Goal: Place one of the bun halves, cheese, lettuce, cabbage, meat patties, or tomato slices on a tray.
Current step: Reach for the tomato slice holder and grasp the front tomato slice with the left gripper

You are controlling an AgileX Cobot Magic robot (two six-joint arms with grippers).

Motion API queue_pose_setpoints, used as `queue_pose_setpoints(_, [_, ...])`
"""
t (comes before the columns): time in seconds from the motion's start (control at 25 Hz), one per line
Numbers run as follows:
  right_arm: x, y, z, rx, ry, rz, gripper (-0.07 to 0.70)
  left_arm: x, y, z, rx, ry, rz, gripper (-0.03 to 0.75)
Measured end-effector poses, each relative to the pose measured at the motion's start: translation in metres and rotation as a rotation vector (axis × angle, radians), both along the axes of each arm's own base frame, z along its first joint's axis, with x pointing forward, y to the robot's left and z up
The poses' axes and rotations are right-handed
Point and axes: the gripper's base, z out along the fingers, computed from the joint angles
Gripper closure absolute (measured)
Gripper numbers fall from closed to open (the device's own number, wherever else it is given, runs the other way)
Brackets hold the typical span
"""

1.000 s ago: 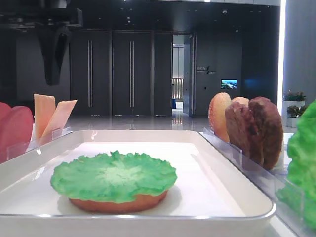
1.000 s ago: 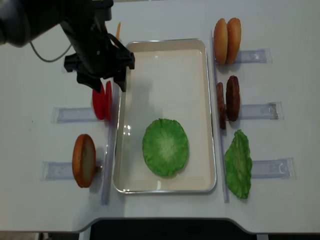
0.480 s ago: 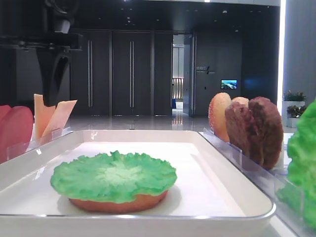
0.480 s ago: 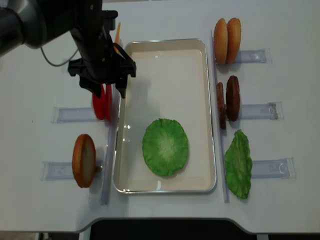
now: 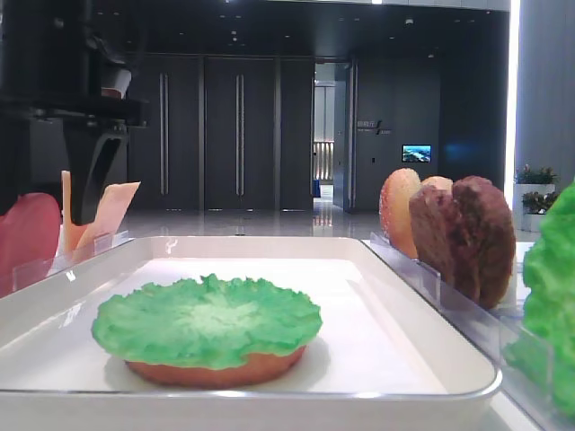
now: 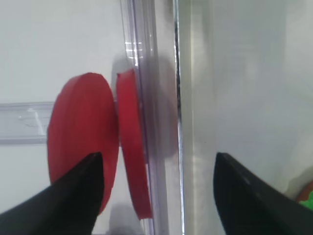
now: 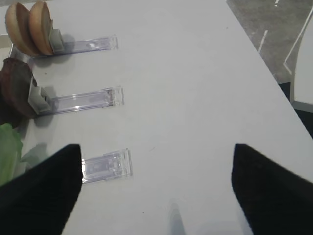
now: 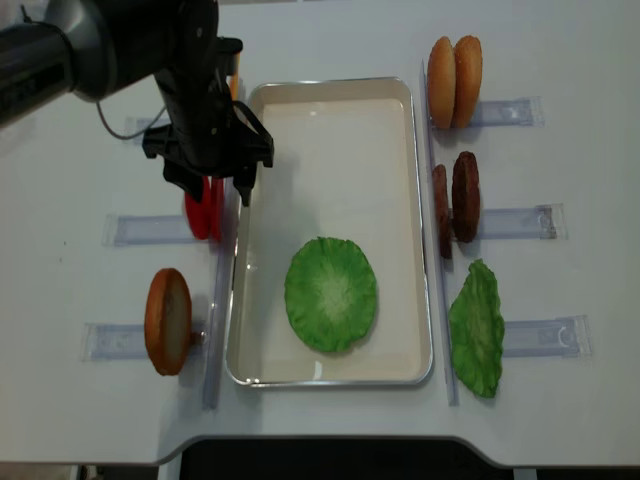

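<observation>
I will next pick up the red tomato slice with my left gripper by its upper edge (image 8: pixel 217 208), as it stands on edge between the holder's clear bar (image 8: pixel 215 310) and its neighbour.
The white tray (image 8: pixel 331 88) holds a green lettuce (image 8: pixel 330 293) lying on a bun half (image 5: pixel 216 370). Two red tomato slices (image 8: pixel 205 208) stand on edge in a clear holder just left of the tray. My left gripper (image 8: pixel 214 188) hangs open over them. In the left wrist view the right-hand tomato slice (image 6: pixel 131 161) sits between the dark fingers (image 6: pixel 73 196), and the left slice (image 6: pixel 80 142) is partly behind the left finger. My right gripper (image 7: pixel 156 196) is open over bare table, holding nothing.
Cheese slices (image 5: pixel 94 214) stand at the far left of the tray, and a bun half (image 8: pixel 167 320) at the near left. Right of the tray stand bun halves (image 8: pixel 455 68), meat patties (image 8: pixel 455 198) and a second lettuce (image 8: pixel 477 328) in clear holders (image 7: pixel 105 165).
My left gripper has moved down, settling over the tomato slices, still open. The right gripper and the food have not moved.
</observation>
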Motion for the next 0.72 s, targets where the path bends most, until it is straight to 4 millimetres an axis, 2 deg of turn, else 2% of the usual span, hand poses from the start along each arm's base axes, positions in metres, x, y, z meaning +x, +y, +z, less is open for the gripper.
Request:
queue_pose_setpoints(0.2, [0.0000, 0.0000, 0.0000, 0.000, 0.000, 0.000, 0.045, 0.0036, 0.0000, -0.0046, 0.020, 0.000, -0.009, 0.183])
queue_pose_setpoints(0.32, [0.0000, 0.0000, 0.0000, 0.000, 0.000, 0.000, 0.045, 0.0043, 0.0001, -0.0058, 0.025, 0.001, -0.010, 0.223])
queue_pose_setpoints(0.44, [0.0000, 0.0000, 0.0000, 0.000, 0.000, 0.000, 0.045, 0.0048, 0.0009, -0.0056, 0.035, -0.004, -0.013, 0.321])
queue_pose_setpoints(0.72, [0.0000, 0.0000, 0.0000, 0.000, 0.000, 0.000, 0.045, 0.0052, 0.0015, -0.0056, 0.045, -0.006, -0.032, 0.604])
